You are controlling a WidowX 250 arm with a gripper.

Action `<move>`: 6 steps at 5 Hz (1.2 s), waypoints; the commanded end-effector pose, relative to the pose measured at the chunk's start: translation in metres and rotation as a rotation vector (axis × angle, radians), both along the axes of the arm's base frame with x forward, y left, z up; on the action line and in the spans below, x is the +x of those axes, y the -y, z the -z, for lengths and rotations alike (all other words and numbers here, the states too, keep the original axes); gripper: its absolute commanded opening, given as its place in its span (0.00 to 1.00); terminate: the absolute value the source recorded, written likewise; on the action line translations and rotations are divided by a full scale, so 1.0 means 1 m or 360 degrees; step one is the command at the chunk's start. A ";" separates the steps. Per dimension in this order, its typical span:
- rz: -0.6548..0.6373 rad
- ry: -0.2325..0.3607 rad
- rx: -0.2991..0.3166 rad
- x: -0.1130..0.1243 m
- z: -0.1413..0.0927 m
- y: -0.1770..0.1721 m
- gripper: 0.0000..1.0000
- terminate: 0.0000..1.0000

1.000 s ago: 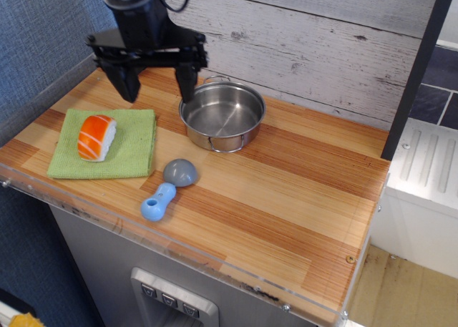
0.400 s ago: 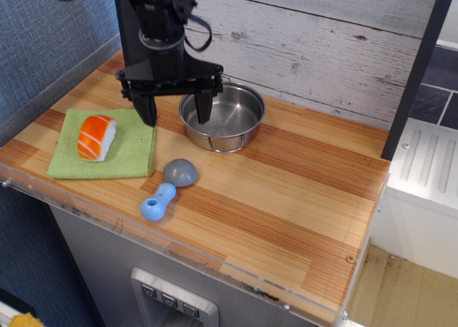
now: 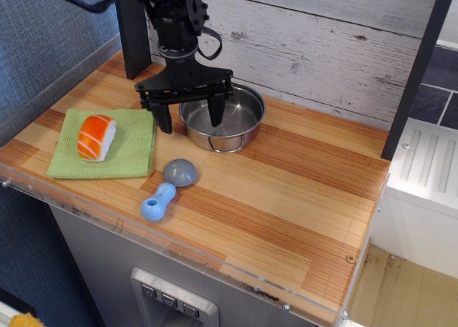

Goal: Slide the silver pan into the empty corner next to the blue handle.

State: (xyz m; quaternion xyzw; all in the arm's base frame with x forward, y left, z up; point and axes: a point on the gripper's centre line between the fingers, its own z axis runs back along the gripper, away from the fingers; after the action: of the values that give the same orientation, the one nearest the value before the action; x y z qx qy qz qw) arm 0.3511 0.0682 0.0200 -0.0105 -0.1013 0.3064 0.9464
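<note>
I should grab the silver pan with my gripper by its rim next, to slide it into the empty corner beside the blue handle.
The silver pan sits on the wood countertop near the back wall. My gripper is open and straddles the pan's left rim: one finger reaches down inside the pan, the other hangs outside, between the pan and the green cloth. The blue handle with its grey dome head lies near the front edge, in front of the pan. The empty corner of striped wood lies at the front right, rimmed by a clear plastic strip.
A green cloth lies at the left with an orange-and-white sushi piece on it. A grey plank wall runs behind the counter. A dark post stands at the right, with a white appliance beyond it.
My gripper has moved right and down from above the cloth's back edge. One finger now reaches inside the pan. The pan has not moved.
</note>
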 end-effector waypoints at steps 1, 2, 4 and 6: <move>0.0020 0.0053 0.0017 0.012 0.000 -0.003 0.00 0.00; 0.0030 0.0069 0.0026 0.010 -0.005 -0.005 0.00 0.00; 0.0050 0.0086 0.0001 0.009 -0.013 -0.005 0.00 0.00; 0.0072 0.0122 -0.0012 0.009 -0.041 -0.005 0.00 0.00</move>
State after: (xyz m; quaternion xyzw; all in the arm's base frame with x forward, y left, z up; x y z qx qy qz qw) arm 0.3538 0.0688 0.0411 -0.0258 -0.1033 0.2847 0.9527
